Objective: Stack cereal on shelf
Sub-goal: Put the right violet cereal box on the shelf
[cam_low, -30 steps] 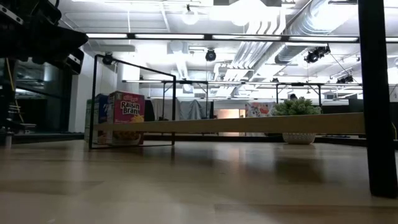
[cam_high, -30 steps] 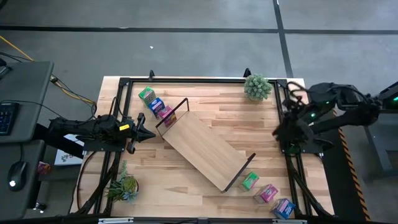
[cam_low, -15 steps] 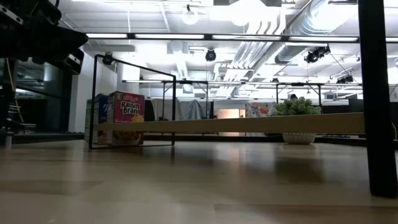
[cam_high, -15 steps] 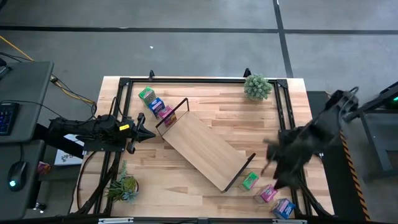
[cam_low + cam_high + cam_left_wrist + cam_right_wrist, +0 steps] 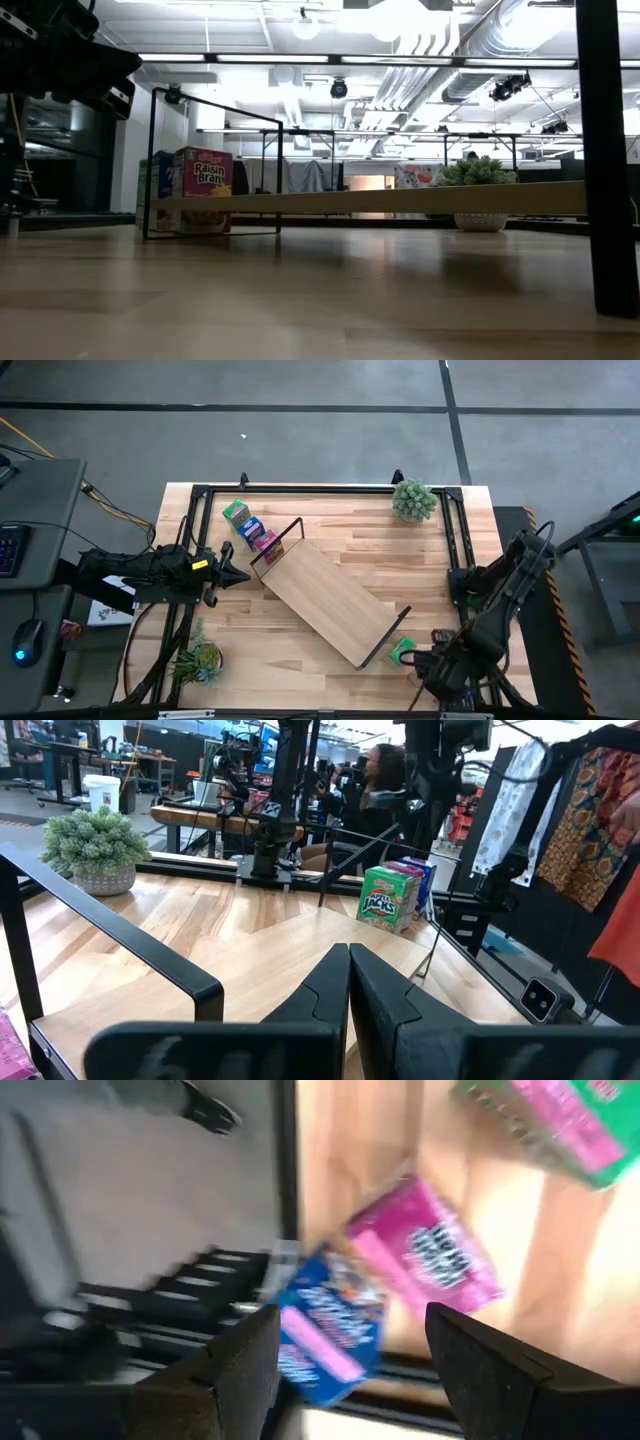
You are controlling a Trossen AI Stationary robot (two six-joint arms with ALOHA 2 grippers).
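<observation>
I should next grip the pink box with my right gripper by the broad sides on either side of its top logo panel (image 5: 430, 1255), so that the box can be stacked on the shelf.
The shelf (image 5: 330, 603) lies slantwise mid-table, a light board with black wire ends. Three cereal boxes stand by its far-left end: green (image 5: 236, 512), blue (image 5: 251, 527) and pink (image 5: 266, 541). Near the right corner a green box (image 5: 402, 650) shows, while my right arm covers the other two. My right gripper (image 5: 437, 672) hangs open above them. In its wrist view the blue box (image 5: 325, 1325) and pink box (image 5: 425, 1250) stand upright between and beyond the fingers (image 5: 215, 1380), with the green box (image 5: 540, 1125) farther off. My left gripper (image 5: 235, 575) waits shut at the left edge.
A potted plant (image 5: 413, 500) stands at the far right and another (image 5: 200, 660) at the near left corner. A black frame (image 5: 458, 550) runs along the table's sides. The low view shows the shelf board (image 5: 370, 200) raised on its wire ends.
My right arm has swung from the table's far-right side toward the near right corner. It has come down over the pink and blue boxes, which it now covers in the high view. The boxes and the shelf have stayed put.
</observation>
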